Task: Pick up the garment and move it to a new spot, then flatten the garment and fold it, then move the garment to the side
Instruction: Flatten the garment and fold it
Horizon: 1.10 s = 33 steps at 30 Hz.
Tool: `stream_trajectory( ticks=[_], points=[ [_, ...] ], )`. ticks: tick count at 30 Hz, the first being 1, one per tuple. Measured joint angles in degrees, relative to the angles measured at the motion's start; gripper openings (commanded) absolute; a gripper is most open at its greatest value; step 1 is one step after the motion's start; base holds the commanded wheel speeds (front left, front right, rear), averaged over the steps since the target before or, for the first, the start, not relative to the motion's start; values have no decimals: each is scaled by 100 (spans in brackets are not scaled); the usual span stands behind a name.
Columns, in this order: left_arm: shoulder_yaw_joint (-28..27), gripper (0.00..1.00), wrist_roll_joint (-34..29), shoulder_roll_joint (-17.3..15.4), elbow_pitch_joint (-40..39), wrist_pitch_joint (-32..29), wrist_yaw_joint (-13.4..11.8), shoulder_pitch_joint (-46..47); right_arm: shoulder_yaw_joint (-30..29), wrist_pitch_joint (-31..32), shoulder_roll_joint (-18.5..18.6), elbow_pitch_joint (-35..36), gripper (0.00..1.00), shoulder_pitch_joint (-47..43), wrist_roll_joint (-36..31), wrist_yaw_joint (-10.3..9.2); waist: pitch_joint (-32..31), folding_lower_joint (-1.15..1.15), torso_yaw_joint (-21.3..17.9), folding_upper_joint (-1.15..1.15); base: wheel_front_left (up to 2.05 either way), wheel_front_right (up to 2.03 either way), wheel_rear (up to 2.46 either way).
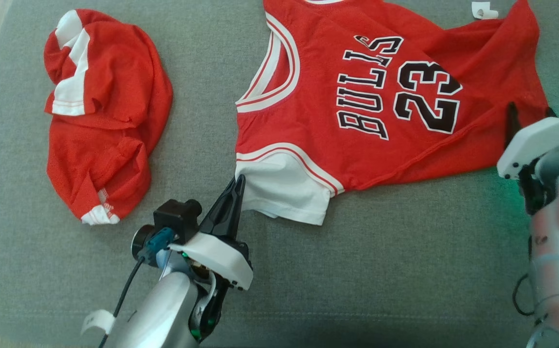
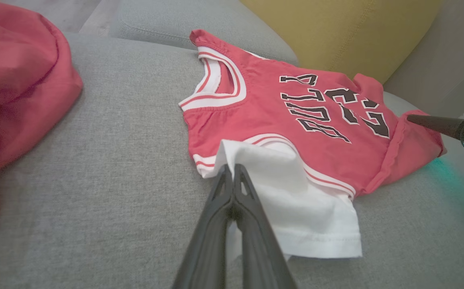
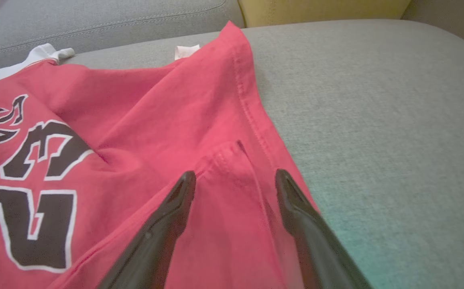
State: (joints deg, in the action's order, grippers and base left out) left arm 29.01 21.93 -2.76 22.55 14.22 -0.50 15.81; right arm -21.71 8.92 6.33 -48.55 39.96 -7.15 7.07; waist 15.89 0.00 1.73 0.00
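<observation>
Next, the right gripper pinches the fold at the red hem corner point(image 1: 528, 116), which stands up while the jersey's lettered front lies flat.
The garment point(image 1: 357, 111) is a red jersey with white trim and black "BULLS 23" lettering, spread on the grey cushion point(image 1: 381, 270). My left gripper point(image 1: 239, 180) is shut, its tips pinched on the corner of the jersey's white sleeve point(image 2: 296, 200) at the near left. The left wrist view has the same closed tips point(image 2: 230, 167) lying over the sleeve's edge. My right gripper point(image 3: 236, 176) stands open at the jersey's red hem point(image 3: 232, 120), one finger on each side of a raised fold. It sits at the jersey's right end point(image 1: 545, 113).
A second red and white garment point(image 1: 100, 111) lies crumpled at the left of the cushion, a bare grey strip between it and the jersey. A yellow cushion point(image 2: 336, 32) stands behind. The cushion's front edge runs along the bottom of the head view.
</observation>
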Motion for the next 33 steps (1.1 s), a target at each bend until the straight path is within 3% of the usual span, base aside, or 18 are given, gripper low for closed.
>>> stream_trajectory(
  ticks=[11,12,13,14,23,33],
  points=[
    [23,0,0,0,4,0,1,60,218,-346,179,-639,100,428,69,0,75,0,35,0,0,0,0],
    [26,0,0,0,4,0,1,70,224,-379,185,-690,65,443,69,0,78,0,39,0,0,0,0],
    [27,0,0,0,4,0,1,79,232,-396,191,-740,7,455,69,0,84,0,43,0,0,0,0],
    [27,0,0,0,5,0,1,82,250,-419,201,-791,0,471,69,0,89,0,46,0,0,0,0],
    [-37,0,46,-1,9,0,-9,82,386,-1057,313,-958,0,660,214,0,-45,0,9,0,0,0,0],
    [-759,0,385,-30,-876,5,8,77,1227,-1695,257,-475,0,605,1220,0,-510,0,-164,0,0,0,0]
  ],
)
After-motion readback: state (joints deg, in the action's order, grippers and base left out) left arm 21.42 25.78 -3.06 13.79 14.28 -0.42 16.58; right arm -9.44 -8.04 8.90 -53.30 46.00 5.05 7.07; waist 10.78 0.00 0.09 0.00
